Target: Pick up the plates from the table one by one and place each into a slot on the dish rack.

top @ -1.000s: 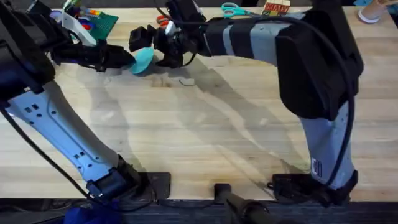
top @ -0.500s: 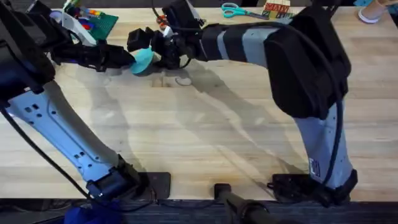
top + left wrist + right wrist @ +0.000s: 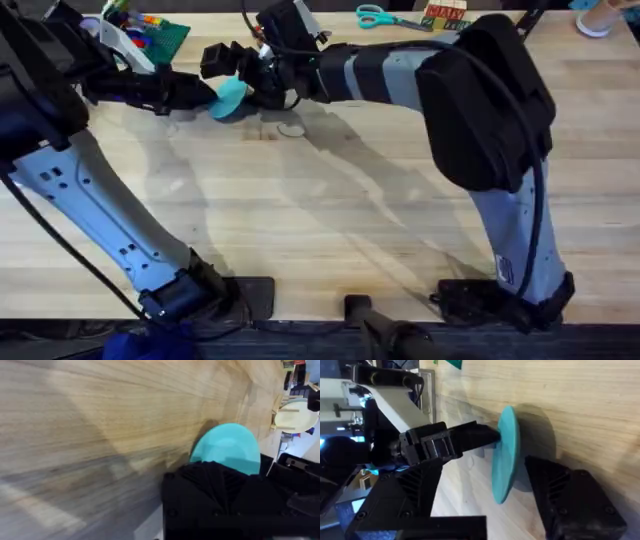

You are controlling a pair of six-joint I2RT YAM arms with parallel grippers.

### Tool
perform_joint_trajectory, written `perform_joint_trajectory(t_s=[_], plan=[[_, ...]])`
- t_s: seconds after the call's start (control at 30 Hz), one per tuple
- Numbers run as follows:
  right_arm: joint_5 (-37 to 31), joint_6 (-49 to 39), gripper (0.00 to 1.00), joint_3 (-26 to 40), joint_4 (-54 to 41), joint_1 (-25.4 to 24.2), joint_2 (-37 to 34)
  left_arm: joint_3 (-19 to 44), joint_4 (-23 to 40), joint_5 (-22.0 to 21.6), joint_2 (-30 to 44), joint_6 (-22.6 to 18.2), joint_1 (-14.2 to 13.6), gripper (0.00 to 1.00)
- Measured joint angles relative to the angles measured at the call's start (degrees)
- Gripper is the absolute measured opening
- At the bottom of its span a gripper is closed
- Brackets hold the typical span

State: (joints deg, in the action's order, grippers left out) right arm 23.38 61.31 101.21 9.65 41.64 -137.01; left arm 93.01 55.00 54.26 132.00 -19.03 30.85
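I will stand the plate in a slot on the dish rack, so my right gripper will next grab the cyan-blue plate (image 3: 506, 455) by its rim (image 3: 504, 496).
The cyan-blue plate (image 3: 230, 97) is held on edge above the far left of the table (image 3: 330, 210), with my left gripper (image 3: 212, 95) shut on its rim. The left wrist view has the same plate (image 3: 227, 447) sticking out past my black fingers (image 3: 215, 485). My right gripper (image 3: 232, 75) has reached across and stands open around the plate (image 3: 504, 467), with one finger (image 3: 570, 500) on either side. The wooden dish rack (image 3: 282, 405) appears in the left wrist view with the cream plate (image 3: 296, 415) standing in it.
A green baseplate with coloured bricks (image 3: 160, 35) lies at the far left corner. Blue-handled scissors (image 3: 375, 15) and a colourful box (image 3: 445, 12) sit along the far edge. The right arm (image 3: 400, 75) stretches across the back of the table.
The right gripper has slid slightly left along the far side and is still open, with its fingers around the cyan plate. The left gripper and the plate have stayed in place.
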Motion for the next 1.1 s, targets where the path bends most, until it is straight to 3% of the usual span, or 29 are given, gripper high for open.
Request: perform_joint_trajectory(t_s=[0.43,0.63,0.8,1.1], plan=[[-0.23,0.23,0.703,0.00,-0.33,0.18,0.00,0.00,0.00,0.00,0.00,0.00,0.00,0.042],[-1.03,0.40,0.407,0.00,-0.92,0.14,-0.19,0.00,0.00,0.02,0.00,0.02,0.00,0.042],[-2.07,0.44,0.074,0.00,-1.57,-0.01,-0.35,0.00,-0.17,0.31,0.00,0.02,0.15,0.042],[-2.17,0.42,0.027,0.00,-1.57,-0.42,-0.87,0.00,-0.17,0.26,0.07,0.01,0.15,0.041]])
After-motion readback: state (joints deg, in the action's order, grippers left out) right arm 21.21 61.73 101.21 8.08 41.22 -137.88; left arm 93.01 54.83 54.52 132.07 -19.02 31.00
